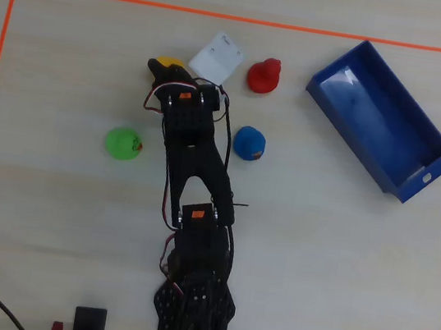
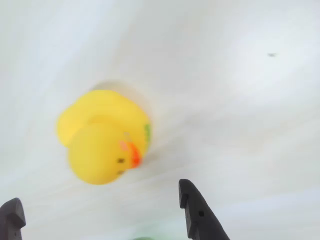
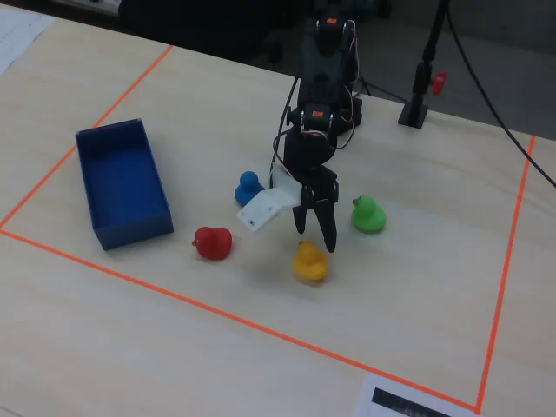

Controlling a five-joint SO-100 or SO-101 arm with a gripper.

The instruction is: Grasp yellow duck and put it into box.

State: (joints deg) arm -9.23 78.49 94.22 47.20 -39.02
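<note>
Next, the gripper grabs the yellow duck by its rounded body (image 1: 169,62) to put the duck into the blue box (image 1: 380,122).
The yellow duck (image 2: 105,137) sits on the pale table, beak toward the right in the wrist view. It lies just ahead of my open gripper (image 2: 102,215), between the lines of the two dark fingertips (image 2: 195,210), not touched. In the fixed view my gripper (image 3: 314,236) hangs open just above the duck (image 3: 309,262). In the overhead view my gripper (image 1: 166,74) partly covers the duck (image 1: 169,62). The blue box (image 1: 380,122) stands empty at the upper right, far from the duck; the fixed view shows the box (image 3: 130,219) at the left.
A red duck (image 1: 263,76), a blue duck (image 1: 249,143) and a green duck (image 1: 123,143) stand around the arm. A white plate (image 1: 217,57) sticks out beside the gripper. Orange tape (image 1: 226,16) frames the work area.
</note>
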